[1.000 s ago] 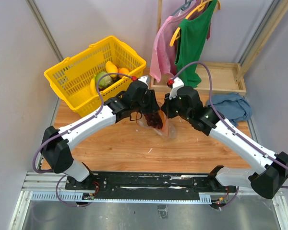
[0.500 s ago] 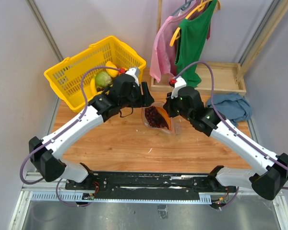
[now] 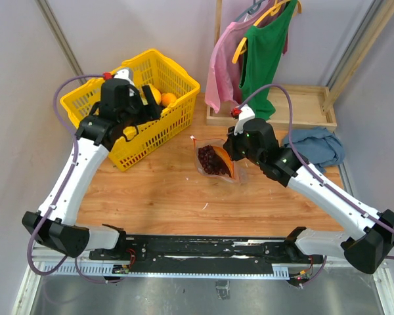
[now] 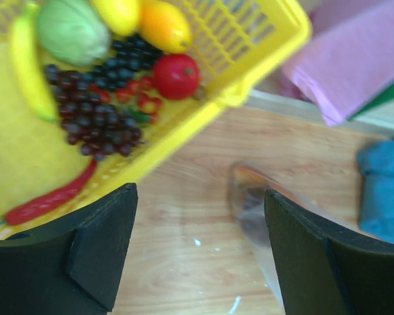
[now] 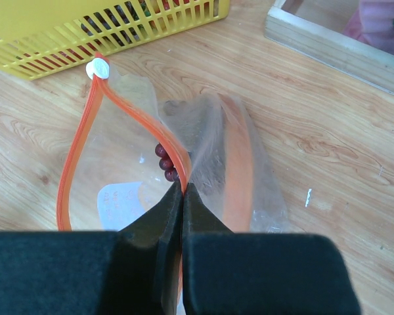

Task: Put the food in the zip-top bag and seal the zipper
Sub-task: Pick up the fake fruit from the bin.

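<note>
Next, the left gripper grabs the banana near its end point(image 4: 41, 97) beside the dark grapes, so the banana's far end stays free to enter the open zip-top bag.
The clear zip-top bag point(image 3: 213, 159) lies on the wooden table with its mouth held open. It holds a dark purple grape bunch point(image 5: 164, 161). My right gripper point(image 5: 184, 187) is shut on the red-orange zipper point(image 5: 75, 164) strip; it also shows in the top view point(image 3: 230, 155). My left gripper point(image 3: 151, 106) is open and empty above the yellow basket's near edge. In the left wrist view point(image 4: 200, 256) it looks down on more food: dark grapes point(image 4: 95, 121), a red chili-like piece point(image 4: 49, 197) and a yellow piece point(image 4: 118, 10).
The yellow basket point(image 3: 88, 98) stands at the back left and also holds a green piece, a banana, an orange piece and a red tomato point(image 4: 176, 75). A wooden tray point(image 3: 302, 108), hanging clothes point(image 3: 266, 46) and a blue cloth point(image 3: 318, 144) are at the back right.
My left gripper has let go of the grape bunch into the bag and swung left and back to the basket. My right gripper has kept its hold on the zipper strip.
</note>
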Robot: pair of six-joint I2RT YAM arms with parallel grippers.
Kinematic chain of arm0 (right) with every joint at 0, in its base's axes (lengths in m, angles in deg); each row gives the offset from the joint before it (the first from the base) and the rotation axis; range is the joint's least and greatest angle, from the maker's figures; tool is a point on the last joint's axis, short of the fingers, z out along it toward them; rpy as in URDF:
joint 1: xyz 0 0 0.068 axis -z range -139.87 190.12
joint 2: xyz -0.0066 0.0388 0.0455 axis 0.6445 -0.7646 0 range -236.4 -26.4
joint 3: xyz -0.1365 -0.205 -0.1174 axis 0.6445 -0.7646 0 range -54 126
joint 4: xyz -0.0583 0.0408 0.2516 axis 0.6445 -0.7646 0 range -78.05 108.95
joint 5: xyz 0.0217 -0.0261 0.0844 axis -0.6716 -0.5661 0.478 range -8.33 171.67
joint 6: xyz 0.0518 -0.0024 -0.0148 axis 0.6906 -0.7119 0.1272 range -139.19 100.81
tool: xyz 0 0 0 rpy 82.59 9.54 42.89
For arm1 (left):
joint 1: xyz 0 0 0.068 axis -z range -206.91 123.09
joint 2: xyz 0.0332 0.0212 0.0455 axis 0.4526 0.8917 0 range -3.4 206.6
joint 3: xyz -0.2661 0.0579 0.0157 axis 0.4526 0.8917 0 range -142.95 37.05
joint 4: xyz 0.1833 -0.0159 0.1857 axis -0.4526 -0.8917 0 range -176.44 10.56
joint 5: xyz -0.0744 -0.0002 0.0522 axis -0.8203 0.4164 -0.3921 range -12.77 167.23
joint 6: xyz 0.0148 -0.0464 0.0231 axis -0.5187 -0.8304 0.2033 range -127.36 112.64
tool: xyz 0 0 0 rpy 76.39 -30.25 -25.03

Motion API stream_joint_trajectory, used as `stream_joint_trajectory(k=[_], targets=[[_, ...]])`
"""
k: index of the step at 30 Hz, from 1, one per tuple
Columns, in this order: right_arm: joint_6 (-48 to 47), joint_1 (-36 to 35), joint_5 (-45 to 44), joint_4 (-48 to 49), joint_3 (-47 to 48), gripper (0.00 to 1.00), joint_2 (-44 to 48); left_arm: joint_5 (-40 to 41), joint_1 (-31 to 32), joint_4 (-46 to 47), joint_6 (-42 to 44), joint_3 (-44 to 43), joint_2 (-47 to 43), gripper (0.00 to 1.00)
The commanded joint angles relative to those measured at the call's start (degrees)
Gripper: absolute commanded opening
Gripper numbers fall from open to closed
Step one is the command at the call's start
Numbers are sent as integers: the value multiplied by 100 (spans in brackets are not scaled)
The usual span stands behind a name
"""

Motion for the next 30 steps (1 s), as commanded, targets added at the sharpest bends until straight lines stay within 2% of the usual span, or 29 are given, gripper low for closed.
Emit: stream_joint_trajectory(k=[1,10,13,23,30], targets=[[-66,-73,-7,64,24,1,-20,126,-708,-441,397,-260,110,82],[-73,-67,128,114,0,1,-121,-154,-2083,78,452,44,643,82],[-130,-57,105,116,3,1,-110,-210,-2333,271,459,144,932,82],[-236,-33,98,120,-3,1,-132,-25,-2566,504,400,-216,2179,81],[-314,-17,152,142,-17,1,-189,119,-2631,991,507,-405,2994,75]])
